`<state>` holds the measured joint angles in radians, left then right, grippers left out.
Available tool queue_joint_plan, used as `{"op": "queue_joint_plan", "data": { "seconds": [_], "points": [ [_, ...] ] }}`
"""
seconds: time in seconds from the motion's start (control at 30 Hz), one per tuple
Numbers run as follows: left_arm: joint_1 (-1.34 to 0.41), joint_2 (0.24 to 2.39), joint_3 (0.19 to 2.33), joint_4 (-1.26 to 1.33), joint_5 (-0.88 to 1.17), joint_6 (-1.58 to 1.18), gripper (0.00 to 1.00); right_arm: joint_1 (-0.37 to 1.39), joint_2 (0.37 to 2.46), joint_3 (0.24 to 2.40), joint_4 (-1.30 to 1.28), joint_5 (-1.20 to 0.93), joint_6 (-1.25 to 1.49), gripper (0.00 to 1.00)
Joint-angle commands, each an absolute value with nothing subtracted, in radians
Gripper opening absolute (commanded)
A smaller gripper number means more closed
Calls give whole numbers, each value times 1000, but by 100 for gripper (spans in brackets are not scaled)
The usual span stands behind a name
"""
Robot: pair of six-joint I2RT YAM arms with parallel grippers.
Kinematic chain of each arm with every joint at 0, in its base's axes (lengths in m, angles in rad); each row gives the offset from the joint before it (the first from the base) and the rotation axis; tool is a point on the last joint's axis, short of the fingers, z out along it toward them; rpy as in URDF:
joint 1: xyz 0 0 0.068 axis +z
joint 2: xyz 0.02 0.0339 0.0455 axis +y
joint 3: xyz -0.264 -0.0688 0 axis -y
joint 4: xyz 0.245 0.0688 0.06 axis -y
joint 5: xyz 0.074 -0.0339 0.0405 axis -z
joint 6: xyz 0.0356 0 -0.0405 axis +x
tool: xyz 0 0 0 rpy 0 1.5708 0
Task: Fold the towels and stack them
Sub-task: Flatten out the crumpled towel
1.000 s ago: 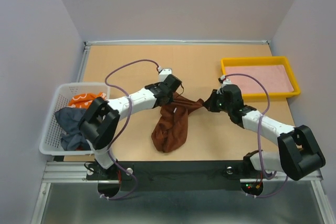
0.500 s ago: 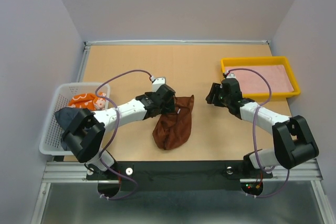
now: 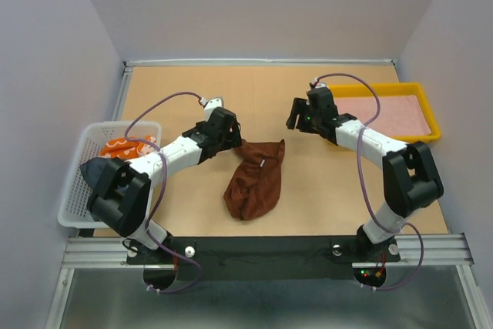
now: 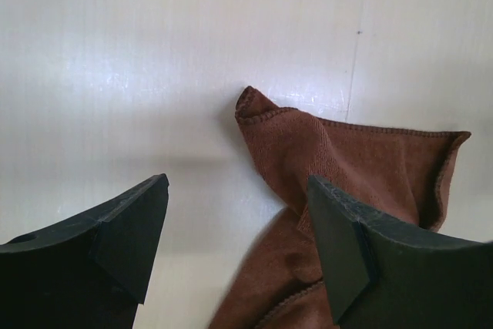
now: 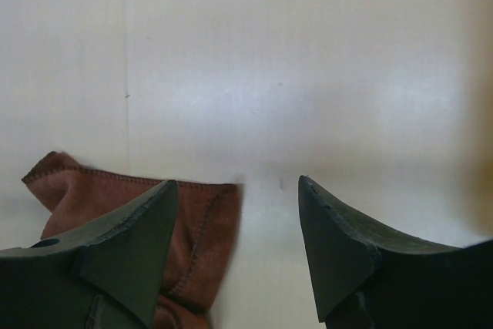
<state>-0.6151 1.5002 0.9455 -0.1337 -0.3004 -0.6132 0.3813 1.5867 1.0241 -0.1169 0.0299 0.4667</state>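
I need to grab the towel's nearest stitched far corner with my right gripper next and leave the opposite corner free. Then I can spread and fold the reddish-brown towel (image 3: pixel 256 179).
A reddish-brown towel (image 3: pixel 256 179) lies crumpled on the table, near the middle front. My left gripper (image 3: pixel 228 135) hovers open just past the towel's upper left corner. In the left wrist view the towel (image 4: pixel 362 159) reaches under the right finger of that gripper (image 4: pixel 237 182), ungripped. My right gripper (image 3: pixel 296 119) stands open, up and right of the towel, apart from it. The right wrist view shows the towel's edge (image 5: pixel 202 236) beside the left finger of the gripper (image 5: pixel 237 182). An orange patterned towel (image 3: pixel 123 146) and a navy towel (image 3: pixel 91 167) sit in the basket.
A white mesh basket (image 3: pixel 77 209) stands at the left edge, partly behind my left arm. A yellow tray (image 3: pixel 381 88) with a pink cloth (image 3: pixel 393 113) sits at the back right, close behind my right arm.
Both grippers opened and let go of the reddish-brown towel, which dropped onto the table. The right arm then drew away toward the far side, the left arm to the left.
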Motion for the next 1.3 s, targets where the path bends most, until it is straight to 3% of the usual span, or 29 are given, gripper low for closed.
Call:
{"op": "queue_joint_plan", "data": {
  "seconds": [0.0, 0.33, 0.47, 0.57, 0.6, 0.7, 0.93, 1.27],
  "points": [
    [-617, 1500, 950, -80, -262, -583, 83, 437, 1687, 1143, -212, 46, 505, 69],
    [-612, 1456, 867, -31, -252, -580, 83, 534, 1904, 1295, -339, 190, 571, 66],
    [-611, 1436, 838, -15, -249, -583, 83, 541, 1930, 1295, -360, 227, 574, 57],
    [-611, 1427, 819, -5, -247, -584, 83, 541, 1921, 1284, -367, 250, 569, 40],
    [-609, 1424, 815, -5, -248, -584, 83, 540, 1913, 1270, -370, 259, 569, 25],
    [-609, 1424, 810, -5, -252, -584, 83, 538, 1852, 1246, -370, 288, 552, 1],
    [-604, 1410, 807, 17, -259, -592, 80, 512, 1706, 1261, -368, 253, 474, 0],
    [-540, 1206, 733, 6, -324, -634, 79, 609, 1586, 1453, -370, -124, 301, 1]
  ]
}}
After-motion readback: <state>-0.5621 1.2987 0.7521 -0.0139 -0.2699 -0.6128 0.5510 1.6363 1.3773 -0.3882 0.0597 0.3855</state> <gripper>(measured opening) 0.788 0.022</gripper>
